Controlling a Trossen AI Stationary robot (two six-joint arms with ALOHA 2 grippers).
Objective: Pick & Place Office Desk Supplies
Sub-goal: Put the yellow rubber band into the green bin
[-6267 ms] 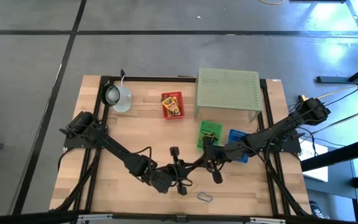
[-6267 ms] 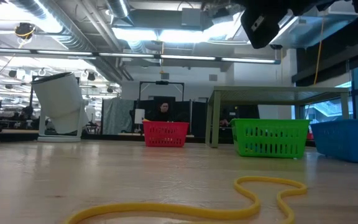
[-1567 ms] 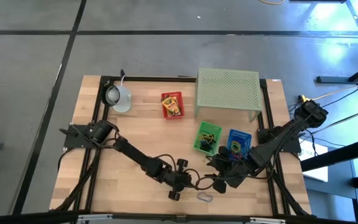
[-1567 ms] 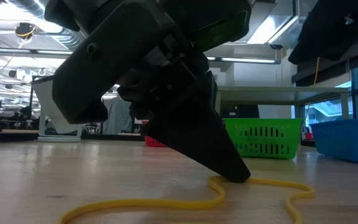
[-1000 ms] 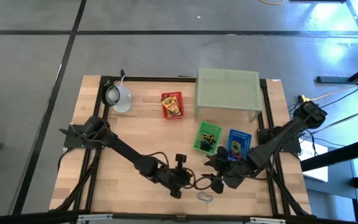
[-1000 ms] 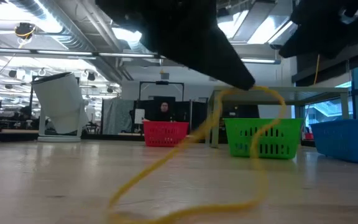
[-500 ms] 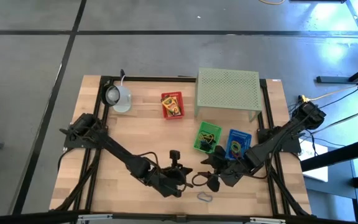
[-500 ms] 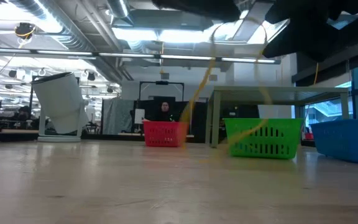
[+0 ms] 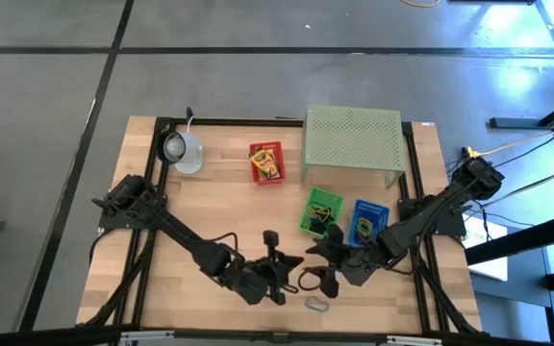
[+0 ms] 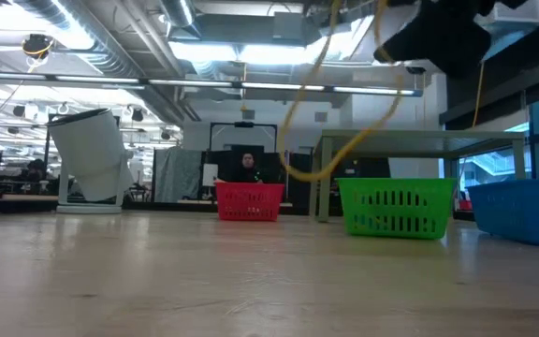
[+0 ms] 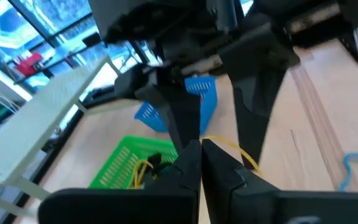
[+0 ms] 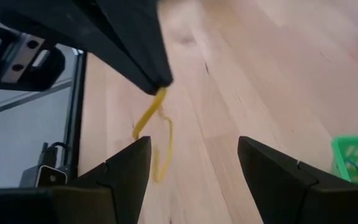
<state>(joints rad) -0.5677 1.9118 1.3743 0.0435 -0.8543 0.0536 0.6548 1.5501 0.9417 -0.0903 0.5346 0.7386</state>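
Observation:
The robot's right gripper next needs to grab the yellow loop by its slack hanging piece (image 12: 169, 140), to put the loop into the green basket (image 12: 357, 160).
A yellow rubber loop (image 12: 156, 127) hangs in the air from my left gripper (image 12: 157, 81), which is shut on it. In the low view the loop (image 10: 344, 103) dangles well above the tabletop. My right gripper (image 12: 194, 180) stands open a short way from the loop and faces it, touching nothing. From above, both grippers meet near the table's front middle: left (image 9: 291, 271), right (image 9: 321, 267). A pale blue loop (image 9: 315, 305) lies flat on the table near the front edge. My left gripper pinches the yellow loop's top end (image 12: 159, 93) between the tips of its two shut fingers. The fingers slant downward from the table's left. The loop hangs slack below them, clear of the table.
Small red (image 9: 266, 161), green (image 9: 320, 211) and blue (image 9: 366, 221) baskets stand behind the grippers, with loops inside the green and blue ones and crayon packs in the red one. The pale green perforated stand (image 9: 352, 139) is at the back right and a pale mug (image 9: 183, 152) at the back left. Bare wood lies at the front left.
My left gripper has risen with the yellow loop. A second ago the loop's lower part still lay on the table; now it hangs wholly clear, high up. My right gripper has shifted slightly and opened.

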